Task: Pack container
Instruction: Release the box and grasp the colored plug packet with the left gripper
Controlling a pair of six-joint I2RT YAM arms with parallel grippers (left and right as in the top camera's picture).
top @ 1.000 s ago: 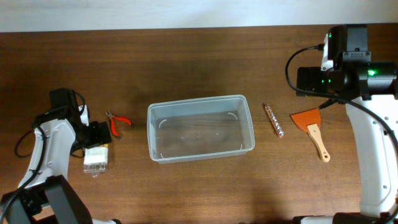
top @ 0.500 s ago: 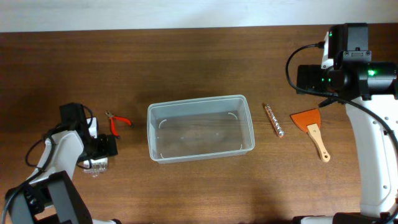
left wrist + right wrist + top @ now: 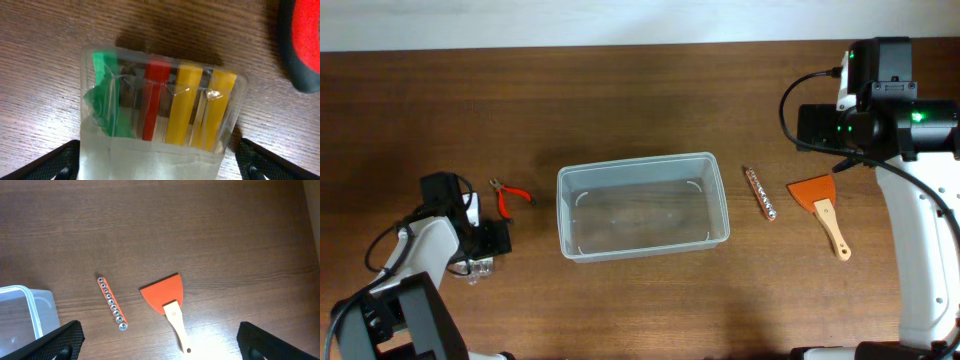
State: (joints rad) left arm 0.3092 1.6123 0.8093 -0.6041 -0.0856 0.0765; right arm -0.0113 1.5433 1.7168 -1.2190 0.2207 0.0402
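I need to grab the clear packet (image 3: pixel 477 267) next with my left gripper, across its opposite side edges, and keep the packet level to lay it in the container.
The clear plastic container (image 3: pixel 642 205) stands in the middle of the table; one corner of it (image 3: pixel 22 312) also shows in the right wrist view. My left gripper (image 3: pixel 159 169) is open and low over a clear packet (image 3: pixel 160 107) of green, red and yellow pieces. Its fingertips (image 3: pixel 64 162) flank the packet's near end. In the overhead view the left arm (image 3: pixel 450 215) covers most of that packet (image 3: pixel 477 267). My right gripper (image 3: pixel 162 345) is open and held high over an orange scraper (image 3: pixel 167 302) and a socket rail (image 3: pixel 112 303).
Red-handled pliers (image 3: pixel 510 196) lie left of the container, and one handle (image 3: pixel 302 40) shows close to the packet. The socket rail (image 3: pixel 760 194) and the wooden-handled scraper (image 3: pixel 825 212) lie right of the container. The right arm (image 3: pixel 880 105) hangs over the far right edge.
My left arm has swung toward the table's front edge and come down over the clear packet, hiding most of it. The right arm has not moved.
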